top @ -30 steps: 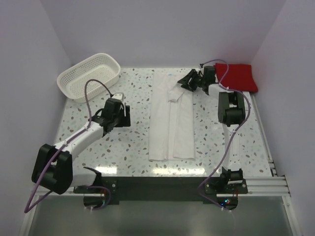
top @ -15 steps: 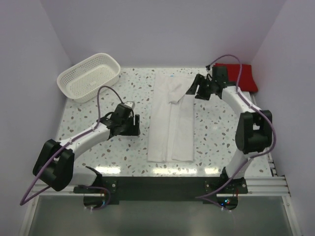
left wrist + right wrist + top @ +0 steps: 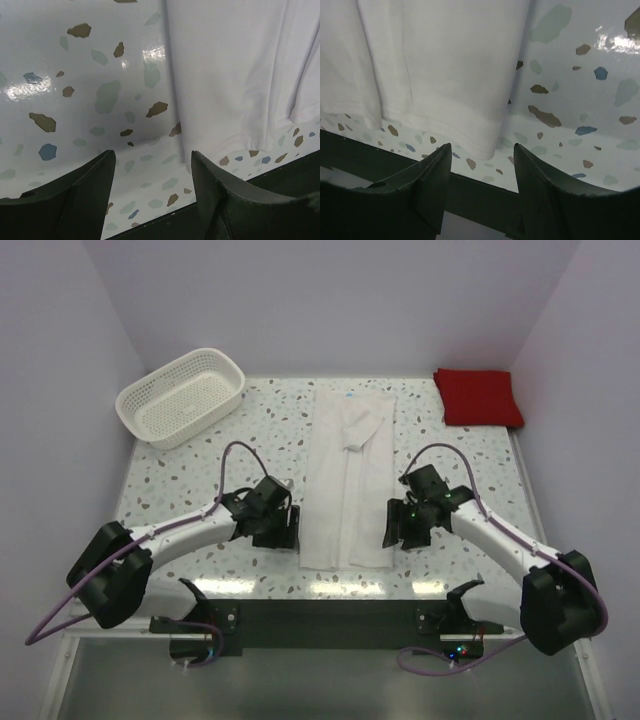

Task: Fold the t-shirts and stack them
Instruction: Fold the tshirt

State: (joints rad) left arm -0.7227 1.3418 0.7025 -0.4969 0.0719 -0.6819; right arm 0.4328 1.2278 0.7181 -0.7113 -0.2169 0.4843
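Note:
My left gripper will next grab the white t-shirt's near hem corner, opposite my right gripper's corner, so that the hem can be folded over evenly.
The white t-shirt [image 3: 350,480] lies flat in the middle of the table, folded lengthwise into a long strip with its hem toward the near edge. The red t-shirt [image 3: 478,397] sits folded at the back right corner. My left gripper [image 3: 279,534] hovers just left of the white shirt's near left corner [image 3: 235,100], open with nothing between its fingers [image 3: 151,156]. On the other side, my right gripper [image 3: 401,529] is low beside the near right corner [image 3: 445,75]. It is open and empty [image 3: 482,148], and the hem corner lies just ahead of its fingertips.
A white lattice basket [image 3: 182,395] stands at the back left. The table's dark near edge [image 3: 280,175] runs close under both grippers. Purple walls close in the left, right and back sides.
Both arms have come down toward the near edge. The right arm swung from the back by the red shirt to the white shirt's near right corner. The left arm moved right to its near left corner.

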